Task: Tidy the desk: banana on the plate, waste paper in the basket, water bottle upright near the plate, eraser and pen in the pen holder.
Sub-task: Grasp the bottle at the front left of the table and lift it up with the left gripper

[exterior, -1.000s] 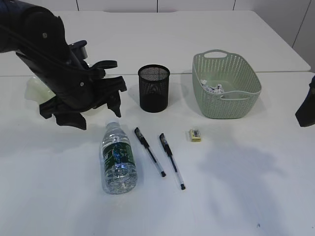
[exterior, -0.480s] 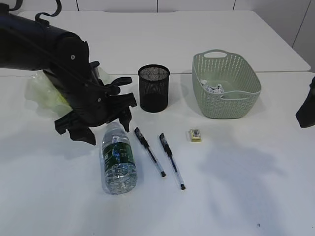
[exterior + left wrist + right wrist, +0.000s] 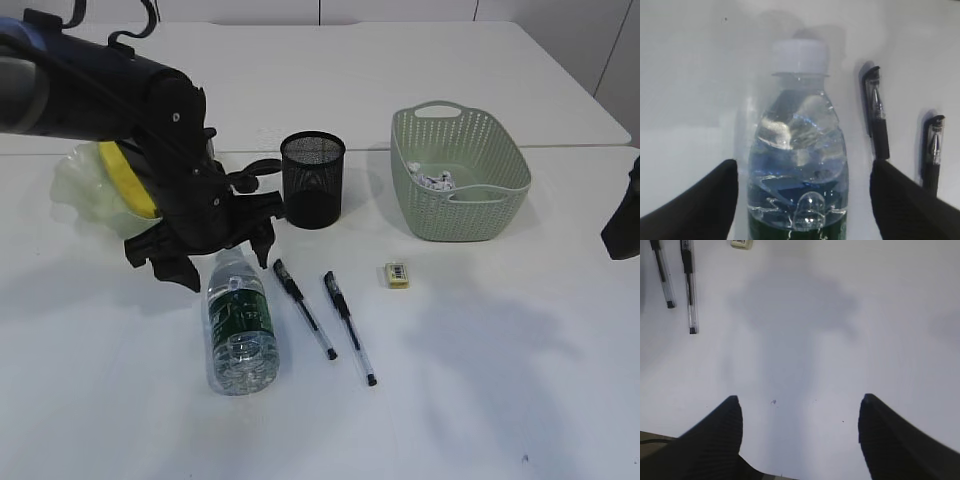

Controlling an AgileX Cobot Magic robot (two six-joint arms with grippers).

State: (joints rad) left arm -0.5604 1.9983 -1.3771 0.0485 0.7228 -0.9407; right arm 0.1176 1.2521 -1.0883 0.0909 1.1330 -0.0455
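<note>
The water bottle needs my left gripper at its upper body below the cap [image 3: 797,145] next, to stand upright near the plate.
The water bottle [image 3: 240,325] lies on its side on the desk [image 3: 480,380], its white cap [image 3: 800,55] pointing towards the back. My left gripper [image 3: 222,262] [image 3: 805,165] hangs open over the bottle's neck end, one finger on each side with a gap to the plastic. The banana [image 3: 125,180] rests on the pale green plate [image 3: 72,185] at the left. Waste paper [image 3: 437,181] lies in the basket [image 3: 460,175]. Two pens [image 3: 303,308] [image 3: 349,326] and the eraser [image 3: 397,275] lie on the desk before the black pen holder [image 3: 313,180]. My right gripper [image 3: 800,399] is open above bare desk.
The left arm's dark bulk [image 3: 110,90] stretches over the plate area. The right arm [image 3: 622,225] shows only at the right edge. In the left wrist view the pens [image 3: 877,120] [image 3: 934,150] lie just right of the bottle. The desk's front edge [image 3: 660,437] is close below the right gripper.
The left arm has swung right and down onto the bottle's cap end, uncovering the plate and the banana. Bottle, pens, eraser and right arm have not moved.
</note>
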